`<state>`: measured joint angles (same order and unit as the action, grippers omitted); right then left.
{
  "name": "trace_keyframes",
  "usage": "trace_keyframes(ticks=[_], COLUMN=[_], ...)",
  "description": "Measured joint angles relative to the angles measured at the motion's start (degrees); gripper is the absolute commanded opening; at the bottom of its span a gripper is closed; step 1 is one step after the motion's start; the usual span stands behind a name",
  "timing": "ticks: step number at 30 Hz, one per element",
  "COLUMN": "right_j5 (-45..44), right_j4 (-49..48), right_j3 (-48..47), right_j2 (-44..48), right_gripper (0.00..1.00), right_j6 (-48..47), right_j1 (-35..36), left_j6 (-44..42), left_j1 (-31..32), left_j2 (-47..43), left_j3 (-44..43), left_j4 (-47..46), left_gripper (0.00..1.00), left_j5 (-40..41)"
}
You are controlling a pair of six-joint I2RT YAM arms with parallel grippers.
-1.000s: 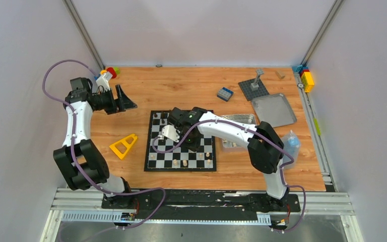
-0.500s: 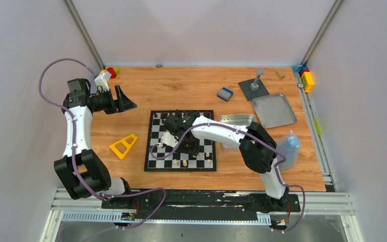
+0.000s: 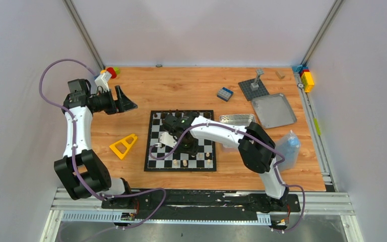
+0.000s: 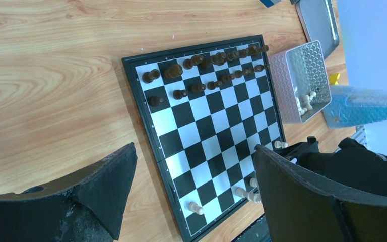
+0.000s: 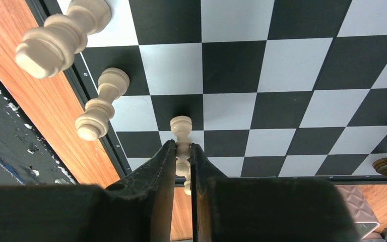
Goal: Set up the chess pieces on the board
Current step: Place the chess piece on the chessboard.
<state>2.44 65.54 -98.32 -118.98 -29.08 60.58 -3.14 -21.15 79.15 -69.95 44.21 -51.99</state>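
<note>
I should release the piece from my right gripper now. The cream chess piece's base [image 5: 181, 123] meets its shadow on the dark square [image 5: 171, 107], so the piece would stand there.
The board [image 3: 153, 151] lies mid-table. Dark chess pieces [image 4: 201, 60] fill its two far rows, and a few cream pieces [image 3: 175, 163] stand along its near rows. My right gripper [image 5: 183, 146] is shut on a cream chess piece [image 5: 182, 132], held low over the board [image 5: 232, 65] near its front edge. Two more cream pieces [image 5: 98, 113] stand just to its left. I cannot tell whether the held piece touches the board. My left gripper [image 4: 193, 149] is open and empty. It hovers high off the board's far left corner [image 3: 126, 103].
A metal tin [image 4: 307, 80] with several cream pieces sits at the board's right edge, its lid [image 3: 273, 110] behind it. A yellow triangle block [image 3: 123, 145] lies left of the board. A blue brick [image 3: 225, 94], a grey studded plate [image 3: 253, 89] and a blue bag [image 3: 288, 146] lie to the right.
My right arm has swung its gripper, with the cream piece, down and left toward the board's near rows, then nearly stopped. The left arm barely shifted.
</note>
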Motion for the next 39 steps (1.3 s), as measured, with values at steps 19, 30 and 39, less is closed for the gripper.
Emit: trace_keyframes(ticks=[19, 30, 39], right_j5=[-0.5, 0.1, 8.6], right_j4=[0.2, 0.2, -1.9], right_j3=[-1.0, -1.5, 3.2], right_j2=[-0.9, -0.2, 14.2], right_gripper=[0.4, 0.44, 0.45], right_j6=[0.5, 1.8, 5.6], right_j1=[0.9, 0.2, -13.2], left_j6=[-0.1, -0.8, -3.7], left_j1=[0.0, 0.0, 0.0], left_j2=[0.0, 0.0, -2.1], left_j3=[0.0, 0.0, 0.8], left_j4=[0.1, 0.1, 0.0], left_gripper=[0.93, 0.93, 0.94], left_j5=[-0.6, -1.1, -1.2])
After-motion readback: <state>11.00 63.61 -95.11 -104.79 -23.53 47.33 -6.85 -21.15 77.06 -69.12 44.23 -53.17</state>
